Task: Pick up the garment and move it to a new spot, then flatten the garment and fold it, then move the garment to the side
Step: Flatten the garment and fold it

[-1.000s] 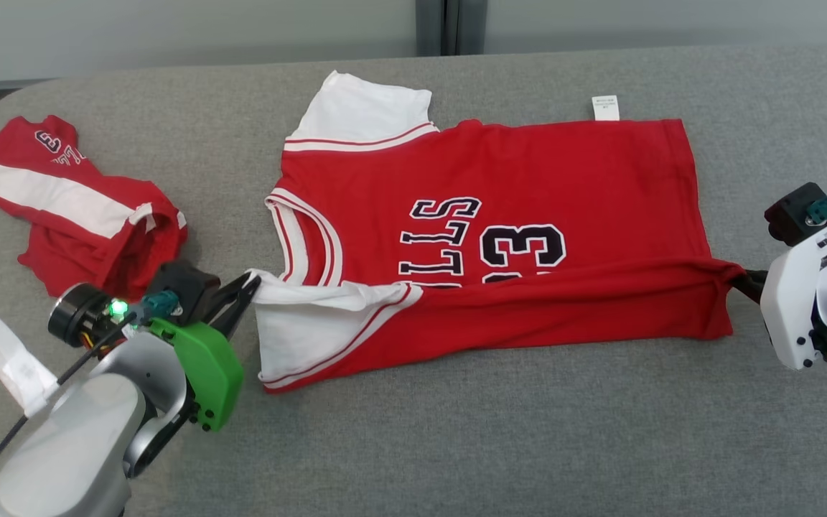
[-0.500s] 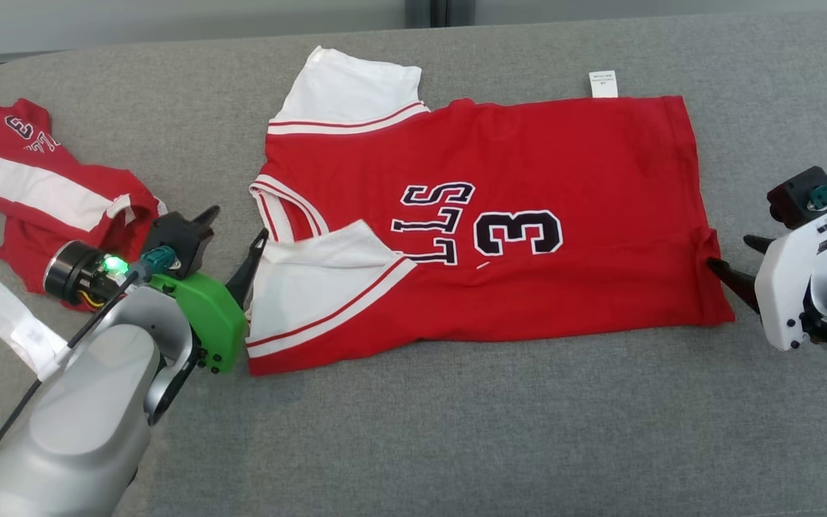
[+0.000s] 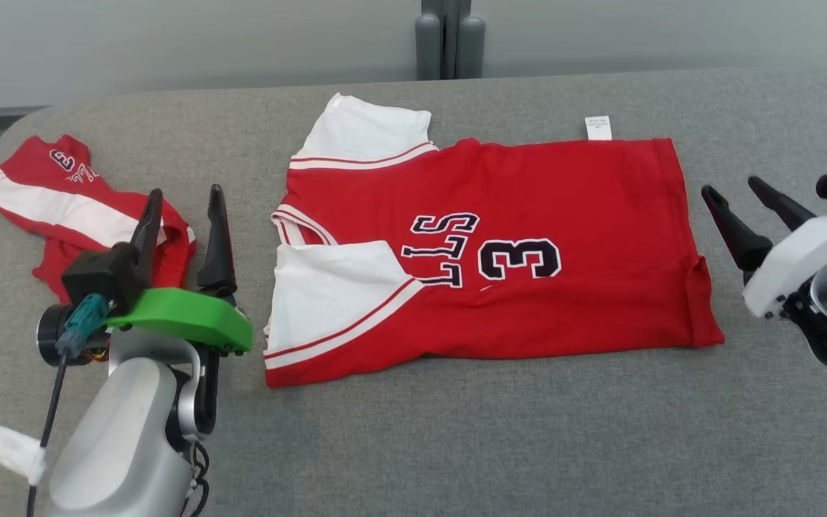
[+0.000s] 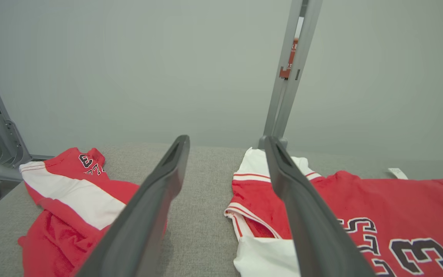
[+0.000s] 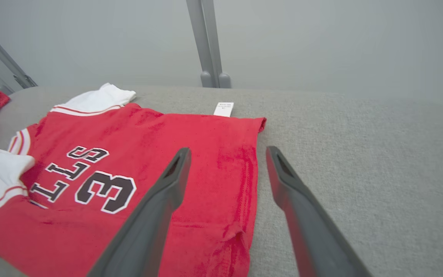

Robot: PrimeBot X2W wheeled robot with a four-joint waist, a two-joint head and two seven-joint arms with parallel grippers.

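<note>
My right gripper should next pinch the jersey by the hem corner nearest my base, because the hem is creased near that corner while the red body (image 3: 591,207) near the white label lies flat.
The garment (image 3: 528,215) is a red jersey with white sleeves and black lettering, lying on the grey surface with its near long edge folded over toward the middle. It also shows in the left wrist view (image 4: 379,207) and in the right wrist view (image 5: 167,154). My left gripper (image 3: 185,192) hangs open just left of the jersey's collar end, with nothing between its fingers. Beyond the jersey's hem end, my right gripper (image 3: 733,187) stands open and empty, clear of the cloth.
A second red and white garment (image 3: 62,194) lies crumpled at the far left of the grey surface (image 3: 456,445). A grey post (image 3: 448,43) stands behind the far edge. A white label (image 3: 598,127) sticks out past the jersey's far edge.
Both grippers have opened and let go of the jersey's near edge, then lifted away from it. The folded edge now lies flat on the jersey. The head camera has shifted.
</note>
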